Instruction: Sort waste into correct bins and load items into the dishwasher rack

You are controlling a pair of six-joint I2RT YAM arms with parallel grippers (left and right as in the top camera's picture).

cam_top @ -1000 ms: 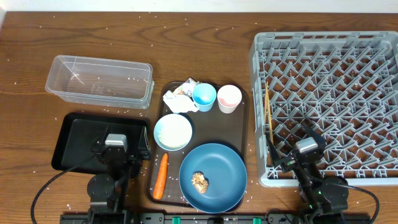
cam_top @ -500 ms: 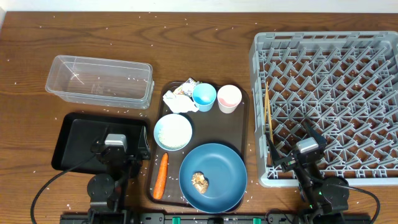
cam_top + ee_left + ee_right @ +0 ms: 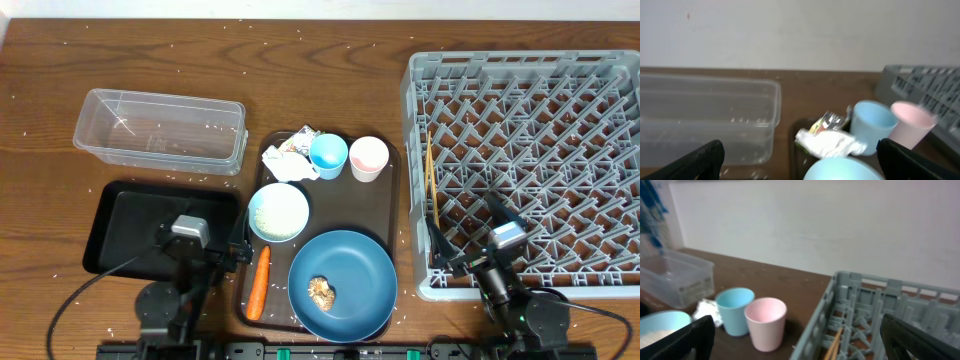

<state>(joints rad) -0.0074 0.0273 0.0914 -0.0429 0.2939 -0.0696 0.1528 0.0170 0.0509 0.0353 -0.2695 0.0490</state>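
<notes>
I need to grab the light-blue cup's rim on the wrapper side with my left gripper next. That leaves the cup's base free for my right gripper to load it.
The blue plate [image 3: 350,265] holds a brown food lump [image 3: 321,291]. Beside it lie the bowl of rice [image 3: 278,212], the carrot [image 3: 259,282], the wrappers [image 3: 290,158], the light-blue cup [image 3: 328,155] and the pink cup [image 3: 368,158]. The clear box [image 3: 160,130] and the black tray [image 3: 120,215] are at the left, the grey rack [image 3: 530,120] at the right. My left gripper [image 3: 200,243] is open and empty over the black tray's right end, facing the bowl [image 3: 840,170] and wrappers [image 3: 827,140]. My right gripper [image 3: 470,238] is open and empty over the rack's front left corner.
The dishes and waste sit on a brown serving tray [image 3: 385,215]. Yellow chopsticks [image 3: 432,185] lie in the rack's left side and show in the right wrist view [image 3: 832,347]. Rice grains are scattered over the wooden table.
The left arm has shifted a little to the right, towards the serving tray. The right arm has shifted slightly right and down. Nothing was taken hold of.
</notes>
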